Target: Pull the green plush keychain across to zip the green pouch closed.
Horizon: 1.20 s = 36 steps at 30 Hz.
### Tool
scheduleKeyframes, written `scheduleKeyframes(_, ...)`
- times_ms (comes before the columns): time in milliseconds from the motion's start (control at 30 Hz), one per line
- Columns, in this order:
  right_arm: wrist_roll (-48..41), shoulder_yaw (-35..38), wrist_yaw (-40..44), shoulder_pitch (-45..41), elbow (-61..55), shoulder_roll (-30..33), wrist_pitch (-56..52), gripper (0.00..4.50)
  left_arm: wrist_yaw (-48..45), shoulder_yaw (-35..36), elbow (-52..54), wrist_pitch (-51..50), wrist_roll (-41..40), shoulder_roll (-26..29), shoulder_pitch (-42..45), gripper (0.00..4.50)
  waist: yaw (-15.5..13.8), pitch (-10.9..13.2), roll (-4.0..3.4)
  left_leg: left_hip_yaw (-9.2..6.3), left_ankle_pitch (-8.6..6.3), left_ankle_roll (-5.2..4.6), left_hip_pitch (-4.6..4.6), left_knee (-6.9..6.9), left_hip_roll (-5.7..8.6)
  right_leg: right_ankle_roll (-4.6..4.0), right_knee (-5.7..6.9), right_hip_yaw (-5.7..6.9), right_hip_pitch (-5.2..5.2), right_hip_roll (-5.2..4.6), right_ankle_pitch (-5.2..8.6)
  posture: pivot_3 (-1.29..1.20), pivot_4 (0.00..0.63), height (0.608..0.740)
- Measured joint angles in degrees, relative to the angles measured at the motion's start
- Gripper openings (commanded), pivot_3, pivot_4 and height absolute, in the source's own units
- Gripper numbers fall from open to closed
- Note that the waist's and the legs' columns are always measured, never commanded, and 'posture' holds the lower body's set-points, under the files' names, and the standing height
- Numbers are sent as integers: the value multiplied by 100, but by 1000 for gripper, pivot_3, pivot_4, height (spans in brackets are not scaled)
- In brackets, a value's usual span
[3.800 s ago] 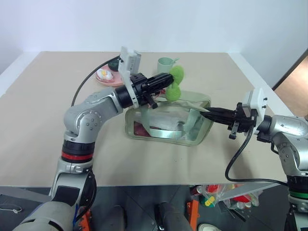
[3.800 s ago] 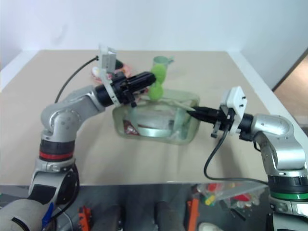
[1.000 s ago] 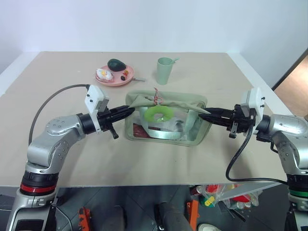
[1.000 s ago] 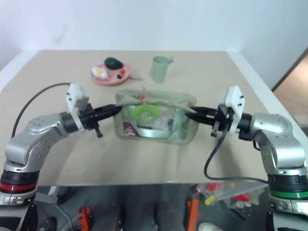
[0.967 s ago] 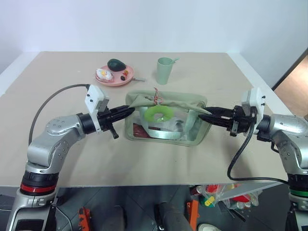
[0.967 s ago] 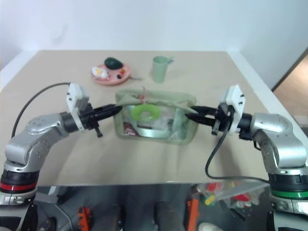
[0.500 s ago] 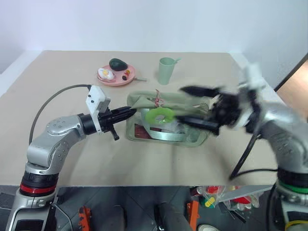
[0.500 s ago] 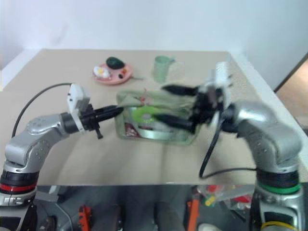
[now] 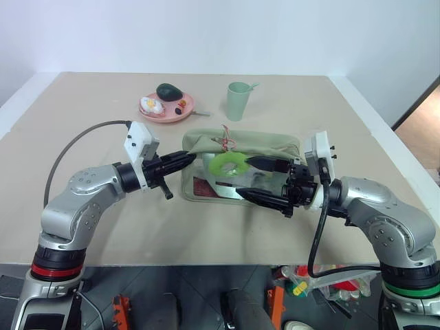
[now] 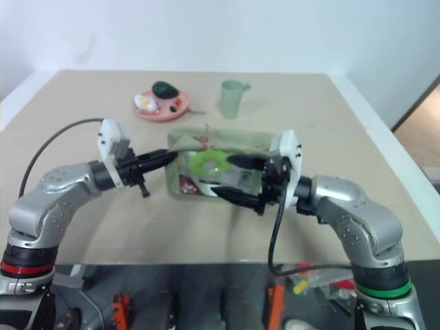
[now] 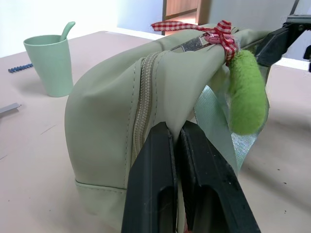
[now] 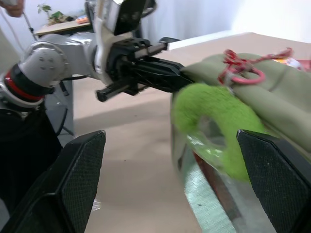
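Note:
My right gripper moves farther over the green plush keychain and then closes on it, since the fingers only reach its near edge [image 9: 241, 166] [image 12: 236, 166].
The green pouch [image 9: 265, 144] sits mid-table, its zipper [image 11: 142, 104] running along the top. The green plush keychain [image 9: 230, 163] hangs over the pouch's front side from a red cord [image 11: 218, 35] tied to the zipper pull. My left gripper [image 9: 189, 157] is shut on the fabric at the pouch's left end [image 11: 112, 121]. My right gripper [image 9: 244, 177] is wide open in front of the pouch, pointing left. One of its fingers [image 9: 258, 162] is just right of the keychain and the other [image 9: 251, 196] is below it. In the right wrist view the keychain [image 12: 214, 121] lies between the spread fingers.
A pale green cup [image 9: 238, 100] with a spoon stands behind the pouch. At the back left a pink plate [image 9: 188, 112] holds a dark avocado-shaped item and other small food pieces. The table's right edge [image 9: 385, 148] is near my right arm.
My right gripper let go of the pouch's right end, opened wide and swung left across the pouch's front to the keychain. The left gripper has kept its grip and place over the last second.

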<state>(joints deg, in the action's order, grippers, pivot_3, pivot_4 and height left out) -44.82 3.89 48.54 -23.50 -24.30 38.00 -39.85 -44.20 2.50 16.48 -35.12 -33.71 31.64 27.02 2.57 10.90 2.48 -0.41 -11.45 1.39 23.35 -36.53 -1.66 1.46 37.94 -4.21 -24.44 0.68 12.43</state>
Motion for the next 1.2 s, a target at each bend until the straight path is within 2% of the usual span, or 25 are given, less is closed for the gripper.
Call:
scheduleKeyframes(467,645,-548,-128,-437,302,-446,261,4468,52,-32,108,-21,-1,-13,-14,0,3,0,0,-1,0,0,0,0,1,0,0,0,0,-1,0,0,150,740)
scheduleKeyframes(633,796,-619,-256,-659,586,-633,239,3090,69,-39,122,-22,-1,-45,-32,0,1,0,0,-2,0,0,1,1,1,0,0,1,0,-1,0,0,150,740)
scheduleKeyframes(667,815,-619,-264,-669,622,-648,234,2614,81,-39,134,-22,-1,-46,-43,0,1,0,0,-2,0,0,1,1,1,1,0,1,-1,-1,0,0,150,740)
scheduleKeyframes(833,929,-621,-260,-687,774,-668,231,862,108,-41,183,-22,-1,-58,-76,0,2,0,0,-2,0,0,0,3,0,0,0,1,-1,0,0,0,150,740)
scheduleKeyframes(933,954,-624,-247,-699,776,-685,230,15,113,-44,206,-22,-1,-83,-103,0,2,0,0,-2,0,0,0,3,0,0,0,1,-1,0,0,0,150,740)
scheduleKeyframes(1200,1034,-624,-240,-752,843,-722,241,15,111,-48,211,-22,0,-106,-134,0,4,0,0,-2,0,0,0,2,0,0,0,1,-1,0,0,0,150,740)
